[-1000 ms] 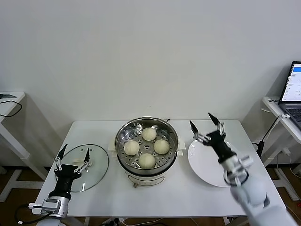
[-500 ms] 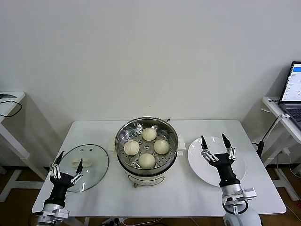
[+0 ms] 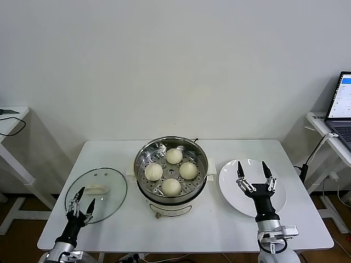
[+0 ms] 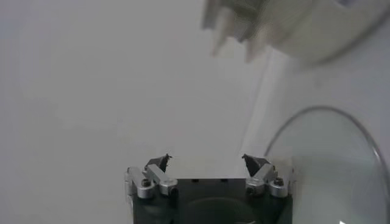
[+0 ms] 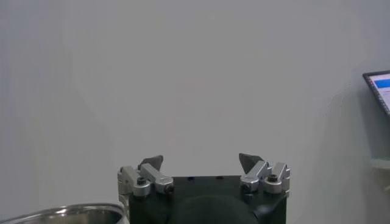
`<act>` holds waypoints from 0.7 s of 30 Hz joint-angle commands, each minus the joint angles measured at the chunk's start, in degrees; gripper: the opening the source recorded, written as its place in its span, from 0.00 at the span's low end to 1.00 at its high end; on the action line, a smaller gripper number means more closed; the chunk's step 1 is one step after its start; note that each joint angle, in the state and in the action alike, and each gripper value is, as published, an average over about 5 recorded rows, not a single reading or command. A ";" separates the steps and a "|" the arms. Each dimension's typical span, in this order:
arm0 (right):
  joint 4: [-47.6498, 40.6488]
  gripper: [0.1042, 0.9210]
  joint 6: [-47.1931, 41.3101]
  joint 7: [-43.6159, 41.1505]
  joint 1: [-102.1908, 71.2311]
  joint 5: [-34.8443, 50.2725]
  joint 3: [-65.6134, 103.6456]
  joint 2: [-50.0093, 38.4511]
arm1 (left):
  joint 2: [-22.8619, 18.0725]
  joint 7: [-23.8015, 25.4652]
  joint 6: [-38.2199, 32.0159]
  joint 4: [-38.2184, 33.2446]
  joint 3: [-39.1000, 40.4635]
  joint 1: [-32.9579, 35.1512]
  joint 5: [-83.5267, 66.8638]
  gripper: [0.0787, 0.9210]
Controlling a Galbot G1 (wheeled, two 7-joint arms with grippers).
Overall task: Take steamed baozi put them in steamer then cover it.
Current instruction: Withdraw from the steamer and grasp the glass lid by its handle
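The glass cover needs to go on the steamer, so my left gripper will next take hold of the cover by its white handle [image 3: 97, 190].
Four creamy-white baozi [image 3: 171, 186] lie on the perforated tray inside the shiny steel steamer [image 3: 148, 150] at the table's middle. The clear glass cover [image 3: 112, 194] with its white handle [image 3: 97, 190] lies flat on the table left of the steamer, and its rim shows in the left wrist view [image 4: 341, 131]. My left gripper [image 3: 81, 200] is open and empty at the cover's near edge, pointing up. My right gripper [image 3: 255, 171] is open and empty above the white plate, pointing up. The steamer's rim shows in the right wrist view [image 5: 61, 214].
A flat white plate [image 3: 233, 189] lies right of the steamer. A laptop [image 3: 341, 109] stands on a side table at the far right. Another small table [image 3: 11, 118] is at the far left. A white wall is behind.
Both arms have drawn back and down toward the near edge. The right gripper came lower above the plate. The left gripper dropped lower by the cover.
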 commanded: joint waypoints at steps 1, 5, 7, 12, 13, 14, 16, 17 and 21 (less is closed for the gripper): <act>-0.18 0.88 0.41 0.33 -0.65 -0.13 0.31 0.98 | 0.41 -3.28 0.30 7.32 0.12 -5.96 9.11 0.88; -0.30 0.88 0.40 0.25 -0.58 -0.35 0.12 1.06 | 0.41 -3.29 1.28 8.57 0.18 -7.93 9.17 0.88; -0.36 0.88 0.40 0.22 -0.50 -0.47 0.04 1.13 | 0.50 -3.32 1.57 9.28 0.24 -8.85 9.23 0.88; -0.46 0.88 0.37 0.17 -0.34 -0.75 -0.10 1.15 | 0.70 -3.25 2.22 10.97 0.65 -10.77 9.69 0.88; -0.48 0.88 0.37 0.16 -0.32 -0.83 -0.12 1.14 | 0.72 -3.24 2.29 11.38 0.72 -11.15 9.85 0.88; -0.50 0.88 0.37 0.16 -0.31 -0.91 -0.13 1.12 | 0.74 -3.23 2.35 11.80 0.78 -11.51 10.08 0.88; -0.56 0.88 0.37 0.17 -0.29 -1.06 -0.15 1.10 | 0.84 -3.24 2.49 12.69 0.87 -12.29 10.41 0.88; -0.62 0.88 0.36 0.17 -0.28 -1.14 -0.15 1.10 | 0.90 -3.23 2.56 13.10 0.89 -12.64 10.56 0.88; -0.92 0.88 0.37 0.19 -0.18 -1.40 -0.17 1.14 | 1.08 -3.28 2.76 14.42 0.95 -13.89 10.90 0.88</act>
